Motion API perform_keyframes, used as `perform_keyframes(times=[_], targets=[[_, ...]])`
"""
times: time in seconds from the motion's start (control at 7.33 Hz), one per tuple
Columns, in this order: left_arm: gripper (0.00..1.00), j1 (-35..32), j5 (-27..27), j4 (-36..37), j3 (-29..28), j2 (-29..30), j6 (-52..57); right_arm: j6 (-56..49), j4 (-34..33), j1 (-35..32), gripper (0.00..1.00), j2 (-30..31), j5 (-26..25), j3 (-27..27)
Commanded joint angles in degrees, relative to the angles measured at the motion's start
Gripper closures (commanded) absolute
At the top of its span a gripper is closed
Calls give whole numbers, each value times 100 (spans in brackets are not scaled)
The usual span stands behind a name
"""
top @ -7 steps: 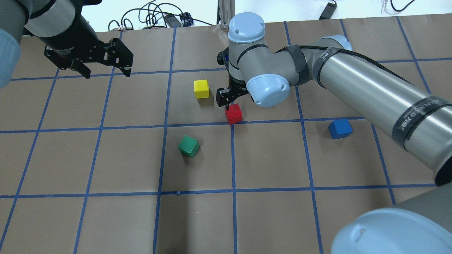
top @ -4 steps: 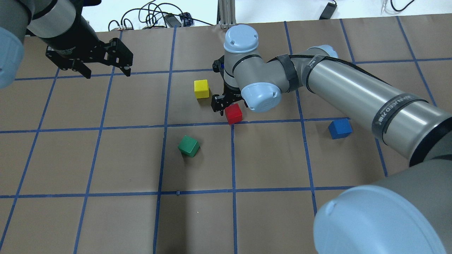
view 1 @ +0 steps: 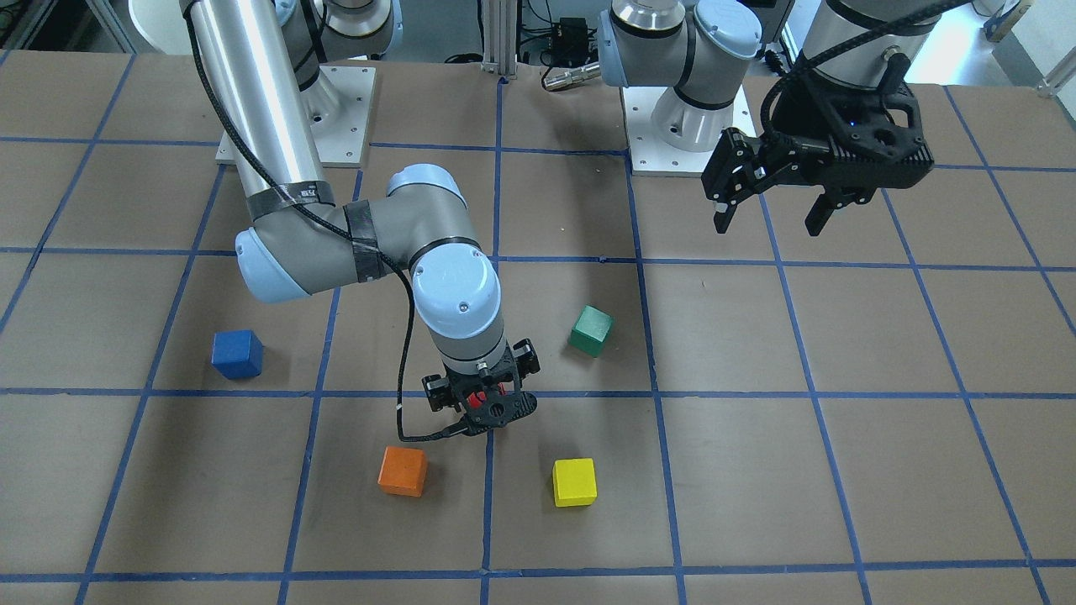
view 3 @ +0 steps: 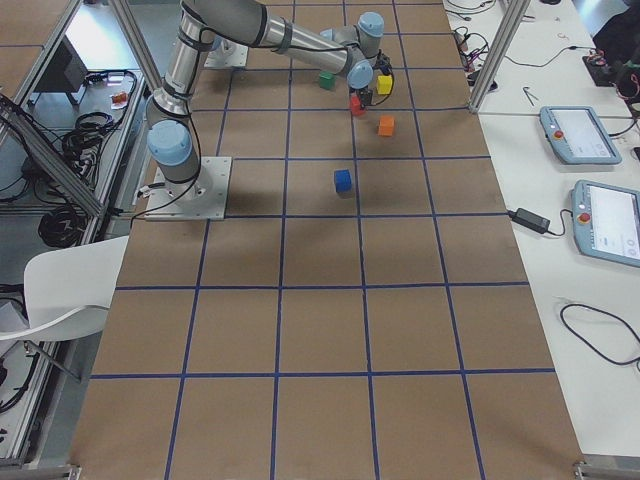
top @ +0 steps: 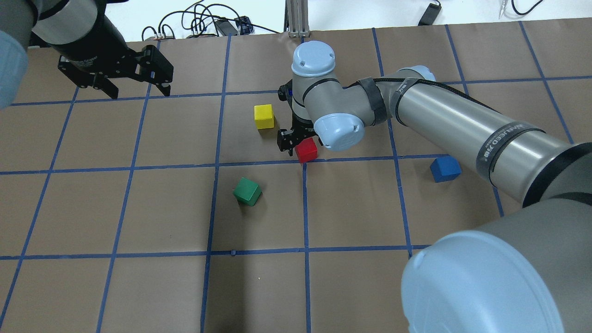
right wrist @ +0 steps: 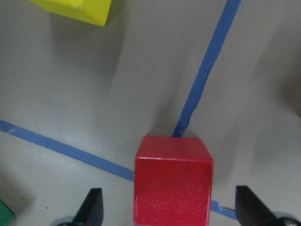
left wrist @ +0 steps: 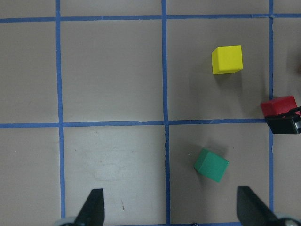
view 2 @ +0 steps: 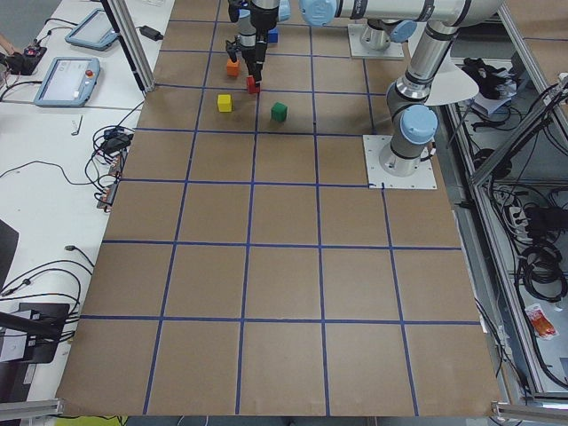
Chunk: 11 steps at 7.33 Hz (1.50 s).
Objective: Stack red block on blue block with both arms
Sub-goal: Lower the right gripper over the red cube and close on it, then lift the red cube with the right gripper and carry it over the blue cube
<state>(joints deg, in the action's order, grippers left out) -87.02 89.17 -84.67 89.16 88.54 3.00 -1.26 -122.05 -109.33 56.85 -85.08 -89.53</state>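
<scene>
My right gripper should next grab the red block by its opposite sides, so that it can stack the red block on the blue block.
The red block rests on the table by a blue tape crossing. My right gripper is low over it, open. In the right wrist view the red block sits between the two spread fingertips, apart from both. The front view shows a sliver of red inside the right gripper. The blue block lies alone to the right, under the right forearm; it also shows in the front view. My left gripper hangs open and empty, high over the far left of the table.
A yellow cube lies close beside the right gripper, a green cube nearer the robot. An orange cube lies just beyond the red block. In the left wrist view, the green cube and yellow cube show below.
My right arm has come down and a little left, so its open fingers now straddle the red block. The red block has not moved. The left gripper has barely moved.
</scene>
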Motion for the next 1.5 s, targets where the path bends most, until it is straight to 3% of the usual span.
perform_keyframes(times=[0.0,0.27,0.55,0.68,0.95,1.36], targets=[[0,0,-4,29,30,5,34,-6,6,0,42,-25,0,5],[0,0,-13,65,31,5,43,3,84,8,100,18,-17,14],[0,0,-39,74,40,5,34,29,416,69,100,219,-27,49],[0,0,-48,74,40,5,34,38,915,139,100,578,-79,102],[0,0,-48,74,48,5,34,38,2110,961,100,1263,-71,164],[0,0,-48,74,57,5,43,-84,2581,1958,100,1908,-149,-90]])
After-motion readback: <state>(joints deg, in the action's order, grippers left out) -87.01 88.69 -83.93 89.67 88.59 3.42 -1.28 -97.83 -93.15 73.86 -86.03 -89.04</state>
